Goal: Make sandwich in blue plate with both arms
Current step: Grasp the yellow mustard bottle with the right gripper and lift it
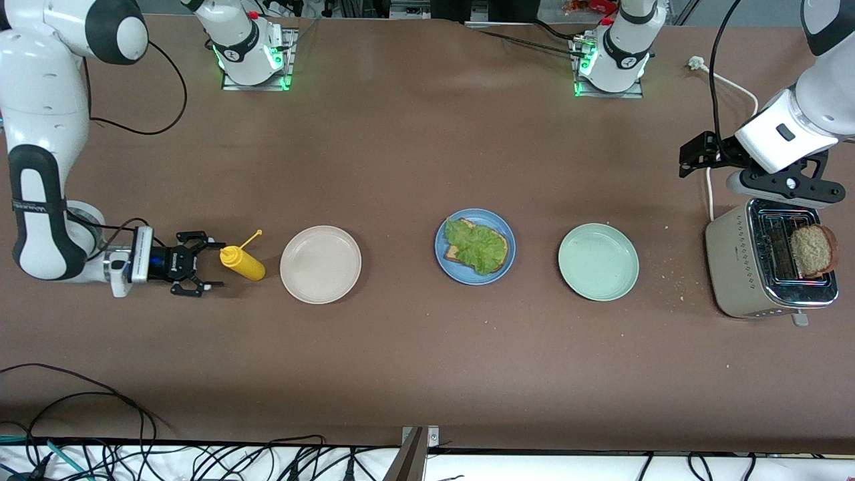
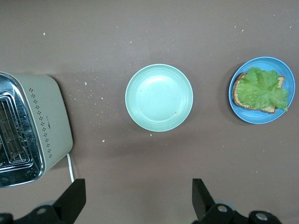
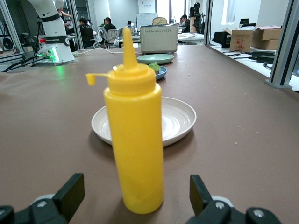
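The squeeze bottle's top slopes into a thin nozzle, so I next need to grab the bottle by the straight-sided lower body (image 1: pixel 252 269) with my right gripper.
The blue plate (image 1: pixel 506 266) (image 2: pixel 254 119) sits mid-table with one brown bread slice (image 1: pixel 498 242) on it and a ruffled green lettuce leaf (image 1: pixel 469 244) (image 2: pixel 261 88) on top. A second toasted slice (image 1: pixel 812 250) stands up out of the toaster (image 1: pixel 738 274) (image 2: pixel 46 121) at the left arm's end. My left gripper (image 1: pixel 783 187) (image 2: pixel 135 196) hangs open and empty above the table by the toaster. My right gripper (image 1: pixel 215 266) (image 3: pixel 135 186) is low at the right arm's end, open, with a yellow squeeze bottle (image 1: pixel 244 264) (image 3: pixel 135 140) upright just ahead of its fingers, untouched.
A beige plate (image 1: pixel 320 294) (image 3: pixel 180 119) lies between the bottle and the blue plate. A pale green plate (image 1: pixel 598 292) (image 2: pixel 159 97) lies between the blue plate and the toaster. Crumbs dot the table near the toaster, and its white cable (image 1: pixel 709 194) runs toward the arm bases.
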`<state>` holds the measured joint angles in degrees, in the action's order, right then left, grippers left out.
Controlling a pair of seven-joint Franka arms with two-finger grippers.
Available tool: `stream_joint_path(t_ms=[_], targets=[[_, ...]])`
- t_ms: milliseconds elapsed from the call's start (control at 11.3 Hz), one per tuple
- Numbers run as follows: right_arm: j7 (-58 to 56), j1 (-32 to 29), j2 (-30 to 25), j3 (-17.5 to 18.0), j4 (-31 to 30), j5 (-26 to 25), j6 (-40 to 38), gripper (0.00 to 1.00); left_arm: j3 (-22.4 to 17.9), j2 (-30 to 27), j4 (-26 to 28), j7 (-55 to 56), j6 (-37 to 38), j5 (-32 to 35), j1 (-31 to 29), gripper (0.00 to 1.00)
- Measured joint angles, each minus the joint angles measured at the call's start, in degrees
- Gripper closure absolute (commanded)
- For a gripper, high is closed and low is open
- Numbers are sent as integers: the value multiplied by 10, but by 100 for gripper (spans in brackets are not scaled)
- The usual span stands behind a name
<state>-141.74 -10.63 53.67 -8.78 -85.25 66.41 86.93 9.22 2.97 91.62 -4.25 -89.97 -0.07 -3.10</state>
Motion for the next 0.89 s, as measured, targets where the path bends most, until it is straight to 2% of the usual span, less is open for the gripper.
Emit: stream_joint_path(t_ms=[444, 622, 711, 800, 888], targets=[[-3, 23, 45, 17, 29, 41, 1, 0, 0, 0, 0, 0, 0, 0, 0, 0], [-3, 46, 49, 17, 30, 62, 5, 60, 0, 0, 0, 0, 0, 0, 0, 0], [-3, 54, 50, 17, 30, 68, 10, 84, 0, 0, 0, 0, 0, 0, 0, 0], [-3, 58, 50, 17, 31, 71, 15, 100, 0, 0, 0, 0, 0, 0, 0, 0], [-3, 59, 50, 17, 32, 71, 19, 100, 0, 0, 0, 0, 0, 0, 0, 0]])
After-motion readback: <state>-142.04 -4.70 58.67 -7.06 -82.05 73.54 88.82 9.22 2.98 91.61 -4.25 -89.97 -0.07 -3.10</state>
